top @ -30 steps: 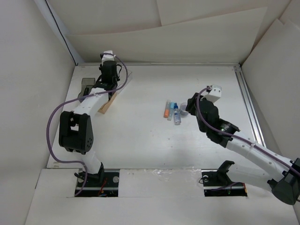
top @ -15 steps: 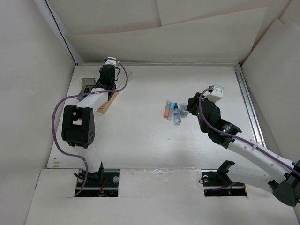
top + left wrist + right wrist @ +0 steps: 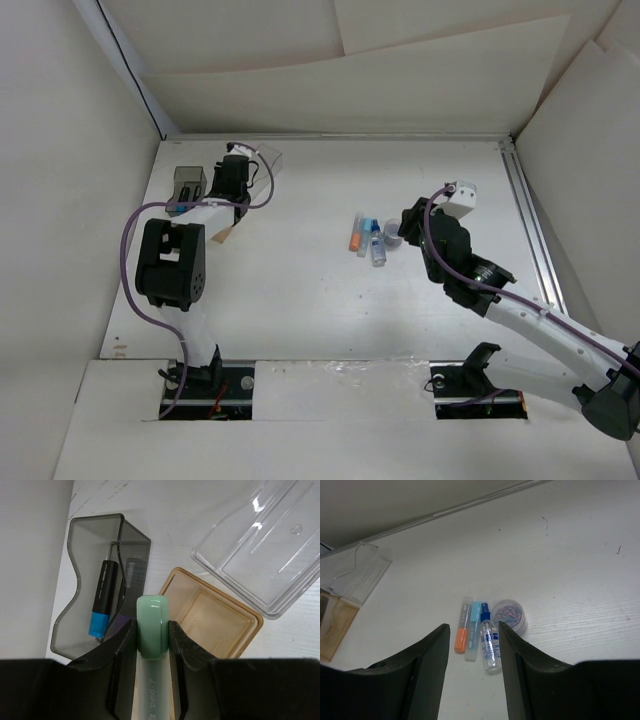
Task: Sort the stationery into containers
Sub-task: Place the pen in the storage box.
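Note:
My left gripper should open now, because the bottom of the amber-orange bin shows on both sides below the marker and the marker would come to rest there.
My left gripper is shut on a marker with a pale green cap. It holds the marker above the inside of the amber-orange bin, beside the smoky dark grey bin. The grey bin holds a black and blue marker and something purple. The clear bin lies just beyond. From above, the left gripper hangs over these bins. My right gripper is open and empty above an orange marker, a light blue marker and the blue-capped bottle.
A small round clear tub of coloured clips sits right of the bottle. In the top view the grey bin and clear bin stand at the back left near the white wall. A metal rail runs along the right edge.
My left arm has come down and a little toward the near side, carrying the green-capped marker over the bins and hiding most of the amber one. The right arm has barely moved.

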